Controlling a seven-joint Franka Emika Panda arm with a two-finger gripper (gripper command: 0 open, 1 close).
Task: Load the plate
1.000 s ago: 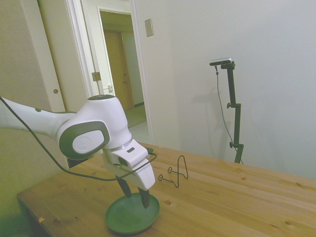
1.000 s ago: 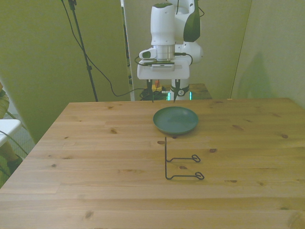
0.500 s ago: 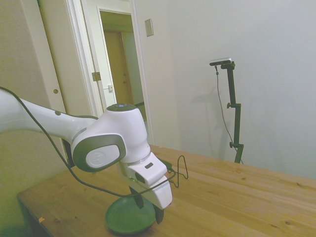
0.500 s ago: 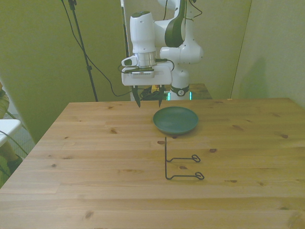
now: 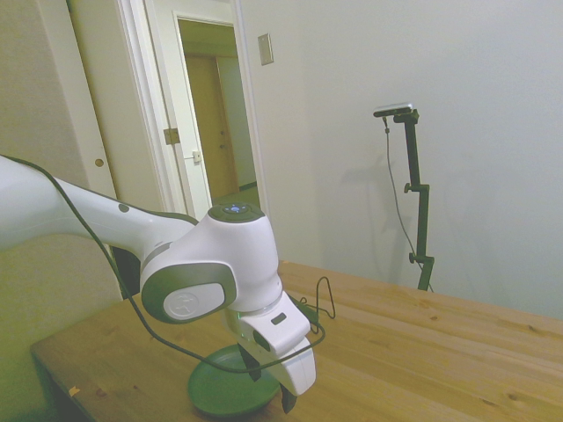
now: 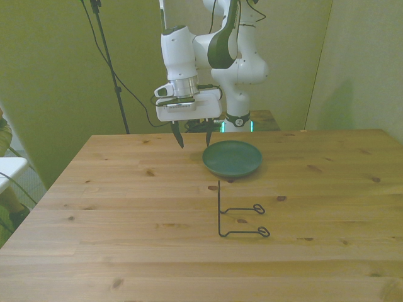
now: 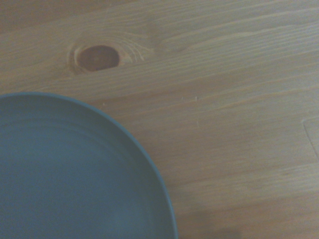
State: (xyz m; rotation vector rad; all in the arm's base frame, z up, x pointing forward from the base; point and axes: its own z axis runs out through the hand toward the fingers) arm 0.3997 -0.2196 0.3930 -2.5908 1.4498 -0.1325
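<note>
I need to load the green plate into the wire stand, so my gripper should next grab the plate by its raised rim [image 6: 208, 150] [image 7: 127, 133].
The dark green plate [image 6: 232, 157] lies flat on the wooden table [image 6: 126, 207], toward its far edge and about mid-width. My gripper [image 6: 194, 143] hangs open and empty just off the plate's rim, on the front view's left, fingers pointing down a little above the wood. One fingertip is close to the rim, the other stands over bare table. In the side view the plate [image 5: 215, 391] shows partly behind the gripper [image 5: 270, 391]. The wrist view holds a curved part of the plate [image 7: 75, 169] beside bare wood.
A small black wire stand [image 6: 239, 214] sits on the table nearer the camera than the plate, and shows behind the arm in the side view as the wire stand [image 5: 324, 294]. A dark knot [image 7: 97, 57] marks the wood near the plate's rim.
The gripper has swung from over the plate's far rim toward the front view's left and come down a little. It has stayed open. Plate and wire stand have not moved.
</note>
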